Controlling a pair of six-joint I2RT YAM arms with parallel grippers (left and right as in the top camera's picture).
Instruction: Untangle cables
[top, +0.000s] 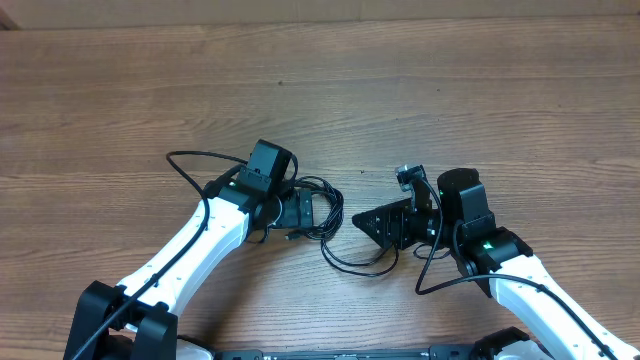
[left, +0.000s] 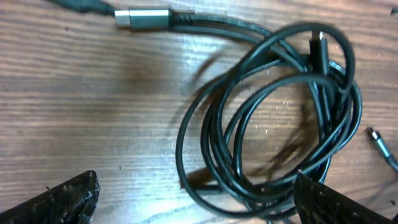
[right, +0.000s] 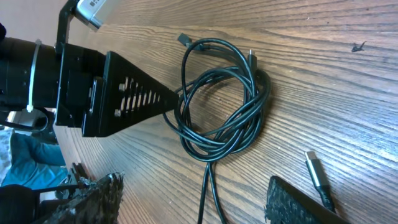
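I will pinch the cables' coil at its near edge (top: 316, 232) (left: 235, 186) with my left gripper. That leaves the opposite loops for my right gripper to untangle.
The cables (top: 328, 215) are a bunch of thin black cords looped in a coil on the wooden table, between the two grippers. A strand trails toward the front (top: 355, 265). In the left wrist view the coil (left: 273, 118) lies ahead of my open left gripper (left: 196, 202), its near edge against the right finger. A silver plug (left: 149, 17) lies at the top. In the right wrist view the coil (right: 217, 106) touches the left gripper's tip (right: 134, 93). My right gripper (right: 193, 202) is open, with two strands running between its fingers. A silver plug (right: 317, 171) lies by its right finger.
The wooden table (top: 320, 90) extends far back. Thicker black robot cables loop beside the left arm (top: 190, 160) and the right arm (top: 430, 270). Another small plug end (left: 382, 146) lies at the right edge of the left wrist view.
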